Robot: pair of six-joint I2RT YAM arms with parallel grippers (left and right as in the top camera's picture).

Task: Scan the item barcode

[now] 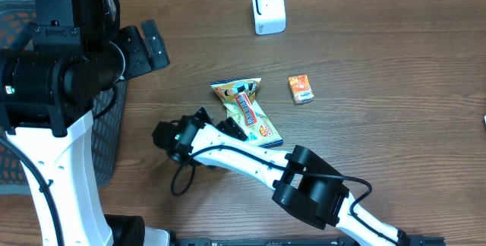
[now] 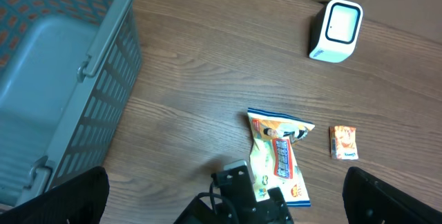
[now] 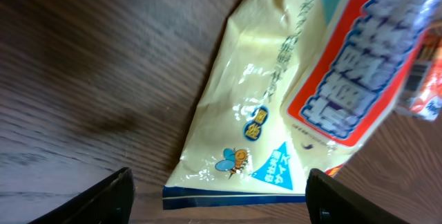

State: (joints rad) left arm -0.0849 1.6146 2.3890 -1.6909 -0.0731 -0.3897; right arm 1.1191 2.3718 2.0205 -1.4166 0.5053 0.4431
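Note:
Next, my right gripper grabs the bag's label side from above, so the yellow snack bag's bottom side stays free to face the scanner (image 1: 268, 8).
A yellow snack bag (image 1: 247, 109) with a red and blue label lies flat at the table's middle. My right gripper (image 1: 220, 123) is low at the bag's near-left end, open. In the right wrist view the bag (image 3: 276, 106) fills the middle and right of the frame, with bare table at left. Its blue bottom edge lies between the wide-apart fingers of that gripper (image 3: 221, 200), and nothing is held. The white scanner (image 1: 268, 8) stands at the far edge. My left gripper (image 1: 152, 45) hangs open and high near the basket. From the left wrist view I look down on the bag (image 2: 280, 162) and the scanner (image 2: 335, 30).
A small orange box (image 1: 301, 89) lies right of the bag, also seen from the left wrist as the orange box (image 2: 344, 142). A grey mesh basket (image 1: 114, 124) stands at the left edge. The right arm's white link crosses the near table.

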